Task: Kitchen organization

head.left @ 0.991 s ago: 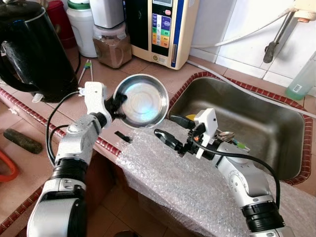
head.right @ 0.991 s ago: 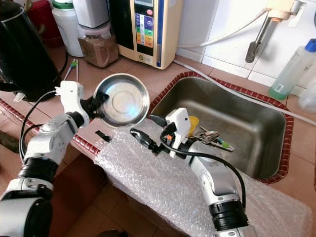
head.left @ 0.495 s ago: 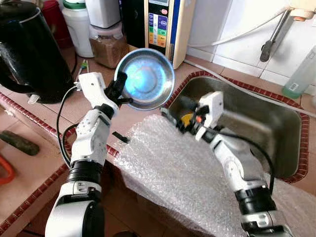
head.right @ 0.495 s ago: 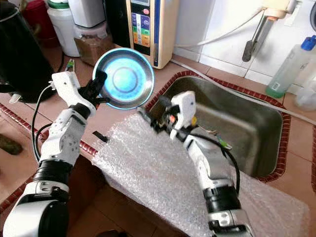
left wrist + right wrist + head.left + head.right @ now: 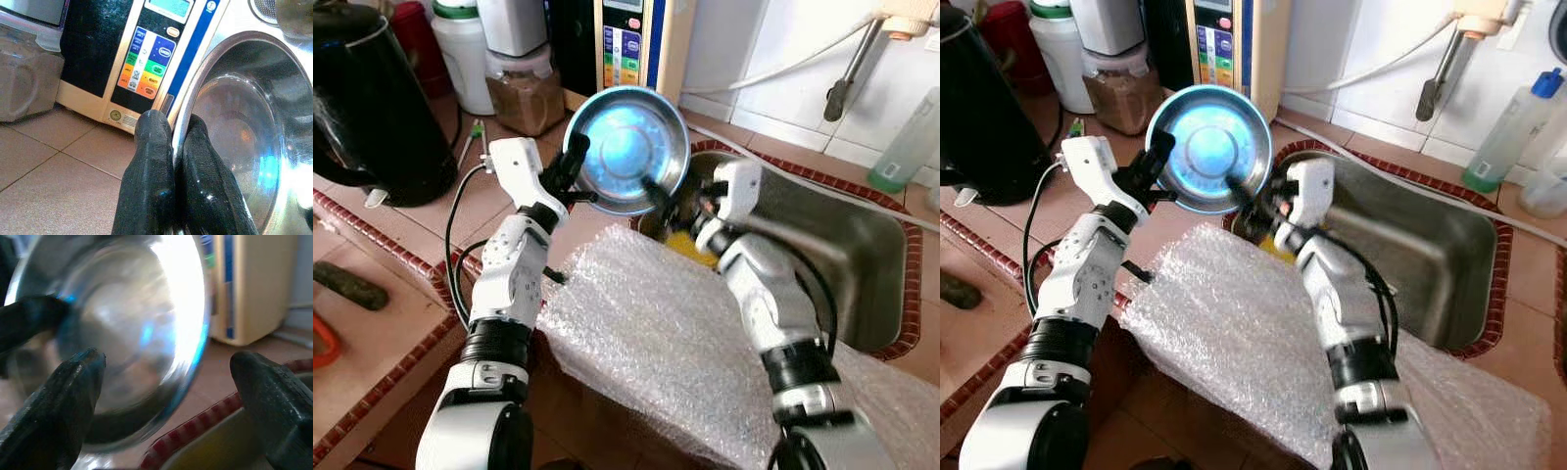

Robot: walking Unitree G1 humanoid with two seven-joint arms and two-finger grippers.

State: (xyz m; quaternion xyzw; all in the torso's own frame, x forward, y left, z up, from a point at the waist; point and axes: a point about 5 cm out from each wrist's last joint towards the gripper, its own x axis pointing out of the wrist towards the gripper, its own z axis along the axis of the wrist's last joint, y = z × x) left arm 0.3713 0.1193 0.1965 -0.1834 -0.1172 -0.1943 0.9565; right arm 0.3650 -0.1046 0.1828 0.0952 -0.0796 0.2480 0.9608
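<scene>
My right gripper should next grab the steel bowl by its rim, so that it can take the bowl over for the sink.
A round steel bowl (image 5: 628, 147) is held up on edge above the counter, its hollow facing me, near the sink's left corner. My left gripper (image 5: 574, 166) is shut on the bowl's left rim; in the left wrist view the two fingers (image 5: 154, 161) pinch the rim of the bowl (image 5: 234, 142). My right gripper (image 5: 658, 196) has come up at the bowl's lower right edge. In the right wrist view its fingers (image 5: 68, 396) stand wide open, with the bowl (image 5: 127, 333) just ahead of them and nothing gripped.
A sheet of bubble wrap (image 5: 656, 333) drapes over the counter edge. The steel sink (image 5: 871, 264) lies to the right with a yellow item (image 5: 690, 247) at its left corner. A black kettle (image 5: 372, 98), a jar (image 5: 524, 93) and a water purifier (image 5: 636, 39) stand behind.
My left arm has lifted the bowl up and right, tipping it on edge. My right gripper rose from over the bubble wrap to the bowl's lower edge.
</scene>
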